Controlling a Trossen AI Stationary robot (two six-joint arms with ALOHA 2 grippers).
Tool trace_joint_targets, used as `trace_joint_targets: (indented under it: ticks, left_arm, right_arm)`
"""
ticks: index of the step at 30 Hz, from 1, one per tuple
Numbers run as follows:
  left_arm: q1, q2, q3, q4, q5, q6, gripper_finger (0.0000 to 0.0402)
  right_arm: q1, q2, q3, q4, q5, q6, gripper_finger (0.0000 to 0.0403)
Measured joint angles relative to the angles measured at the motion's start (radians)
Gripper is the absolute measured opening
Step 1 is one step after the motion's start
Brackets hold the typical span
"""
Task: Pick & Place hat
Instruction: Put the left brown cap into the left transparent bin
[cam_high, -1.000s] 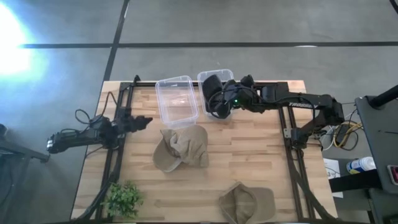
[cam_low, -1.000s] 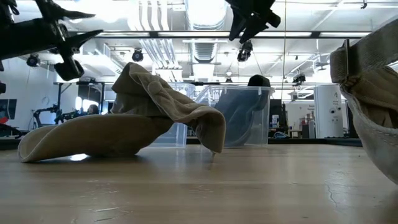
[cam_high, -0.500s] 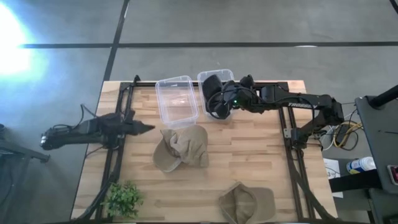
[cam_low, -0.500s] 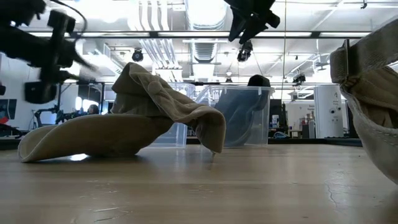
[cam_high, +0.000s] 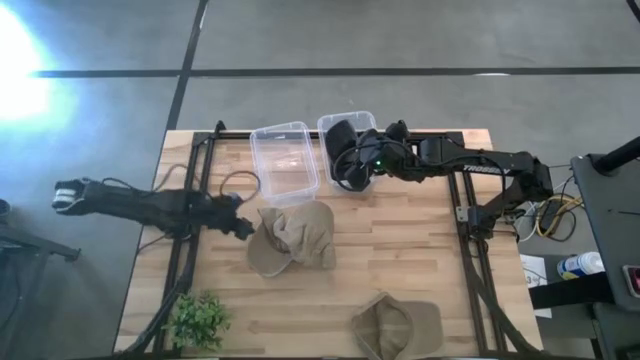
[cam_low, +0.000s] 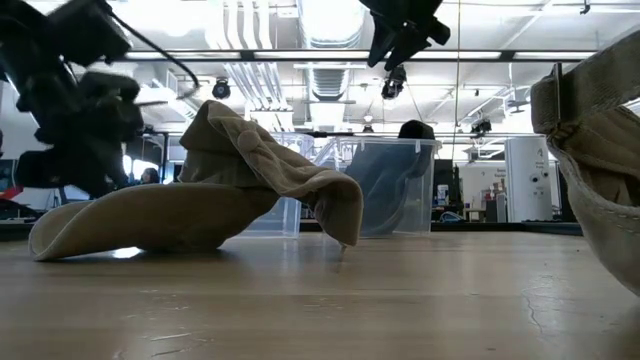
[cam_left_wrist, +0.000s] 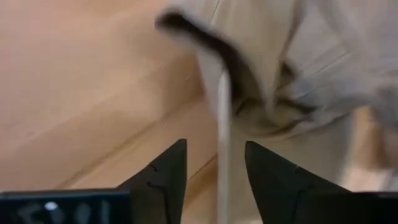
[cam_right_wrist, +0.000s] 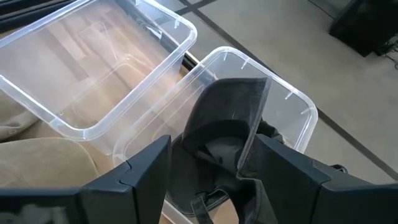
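My left gripper has to grab the crumpled tan hat by its brim's edge (cam_high: 256, 246) (cam_left_wrist: 224, 124). Then it can put the hat in the empty clear bin.
A crumpled tan hat (cam_high: 292, 238) lies on the table's middle, brim down on the wood (cam_low: 150, 215). My left gripper (cam_high: 243, 228) is open at its left side. In the left wrist view the brim's edge (cam_left_wrist: 222, 137) stands between the two fingers (cam_left_wrist: 214, 180), with a gap on either side. My right gripper (cam_high: 350, 178) hangs open above a clear bin (cam_high: 330, 128) that holds a dark hat (cam_right_wrist: 227, 121). A second tan hat (cam_high: 397, 325) lies at the near edge.
An empty clear bin (cam_high: 284, 160) stands beside the dark hat's bin, just beyond the tan hat. A small green plant (cam_high: 197, 320) sits at the near left corner. Black frame rails (cam_high: 187, 250) run along both sides of the table.
My left gripper has swung toward the table's right and near side and dropped down to the tan hat's brim, which now stands between its fingers. The hat has not moved. The right arm has kept still.
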Motion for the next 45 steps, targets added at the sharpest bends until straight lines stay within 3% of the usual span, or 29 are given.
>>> trace_joint_targets:
  ticks: [5,16,19,25,33,37,41,45]
  left_arm:
    - [-0.042,0.090,0.002,0.095,-0.002,0.000,0.0175]
    - [-0.051,0.311,-0.001,0.243,0.012,0.043,0.0172]
    - [-0.051,0.369,-0.001,0.313,0.052,0.073,0.0142]
    - [-0.052,0.415,0.017,0.337,0.154,0.107,0.0018]
    - [-0.118,0.339,0.165,0.310,0.216,0.189,0.0006]
    - [-0.146,0.281,0.285,0.309,0.106,0.240,0.0006]
    - [-0.149,0.224,0.386,0.312,-0.085,0.318,0.0006]
    - [-0.150,0.172,0.466,0.300,-0.366,0.401,0.0007]
  right_arm:
    - [0.000,0.000,-0.002,0.000,0.000,-0.011,0.0224]
    - [-0.017,-0.001,-0.004,0.003,0.000,-0.027,0.0224]
    - [-0.021,-0.001,-0.004,0.003,0.000,-0.027,0.0224]
    - [-0.022,-0.001,-0.005,0.002,0.000,-0.045,0.0224]
    - [-0.022,-0.001,-0.007,0.001,0.000,-0.071,0.0224]
    - [-0.022,-0.001,-0.007,0.004,0.000,-0.071,0.0224]
    - [-0.022,-0.019,-0.007,0.047,0.014,-0.070,0.0224]
    - [-0.021,-0.059,-0.007,0.111,0.117,-0.068,0.0224]
